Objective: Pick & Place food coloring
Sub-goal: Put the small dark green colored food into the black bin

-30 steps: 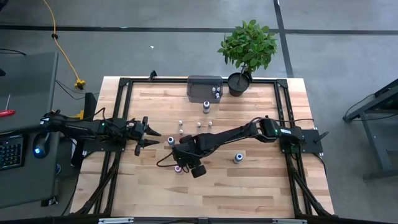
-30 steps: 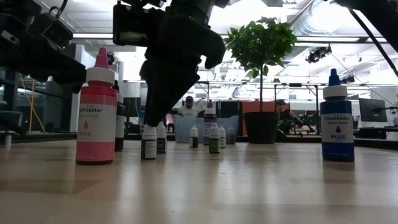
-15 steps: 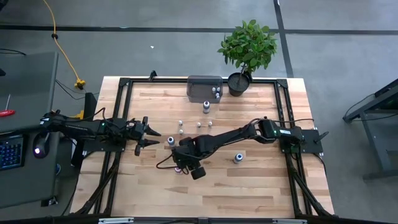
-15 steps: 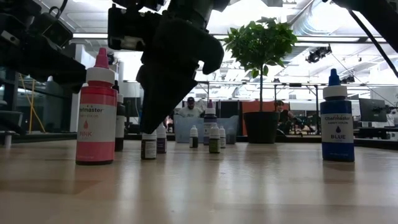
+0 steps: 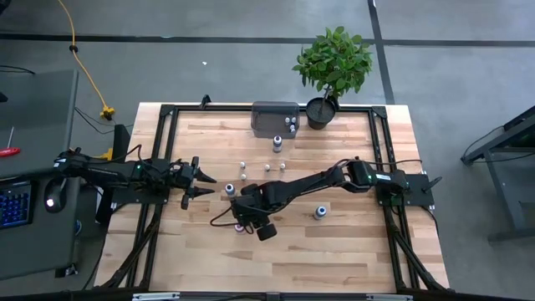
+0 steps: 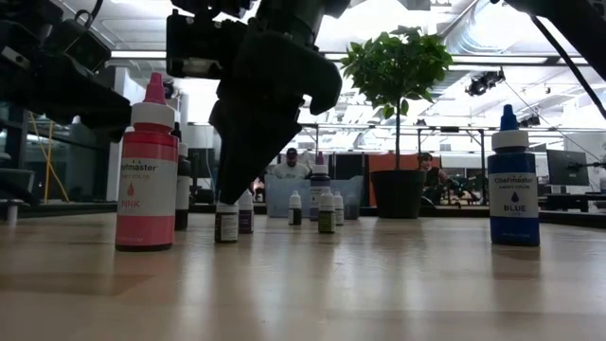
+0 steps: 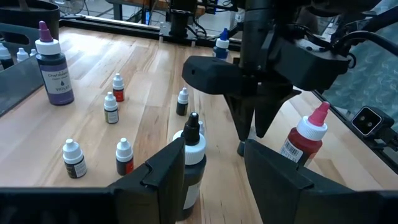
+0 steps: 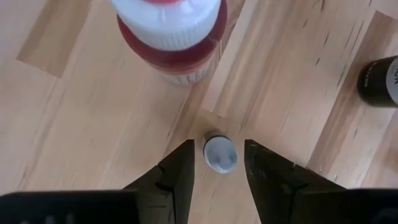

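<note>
I will close my right gripper on the tiny bottle's white cap (image 8: 220, 155). My fingers are level on both sides of it in the right wrist view.
The food coloring bottles stand upright on their bases across the wooden table. My right gripper (image 5: 243, 209) (image 8: 219, 144) points down over a tiny white-capped bottle (image 8: 219, 154) (image 6: 226, 224). It is open, with a finger on either side of the cap and a small gap on each side. A larger pink bottle (image 6: 147, 170) (image 8: 168, 31) stands just beside it. My left gripper (image 5: 203, 184) (image 7: 214, 146) is open and level, facing a dark bottle with a white collar (image 7: 193, 158) (image 5: 228, 190).
A blue bottle (image 5: 320, 212) (image 6: 511, 180) stands toward the right. Several tiny bottles (image 5: 242, 171) and a purple one (image 5: 277, 144) stand farther back. The grey tray (image 5: 269, 111) and the potted plant (image 5: 332, 67) sit at the far edge. A black frame (image 5: 159, 150) borders the table.
My right gripper has come down a little over the tiny white-capped bottle, so its fingers now stand around the cap that showed below them a second ago. The bottles have stayed where they were.
</note>
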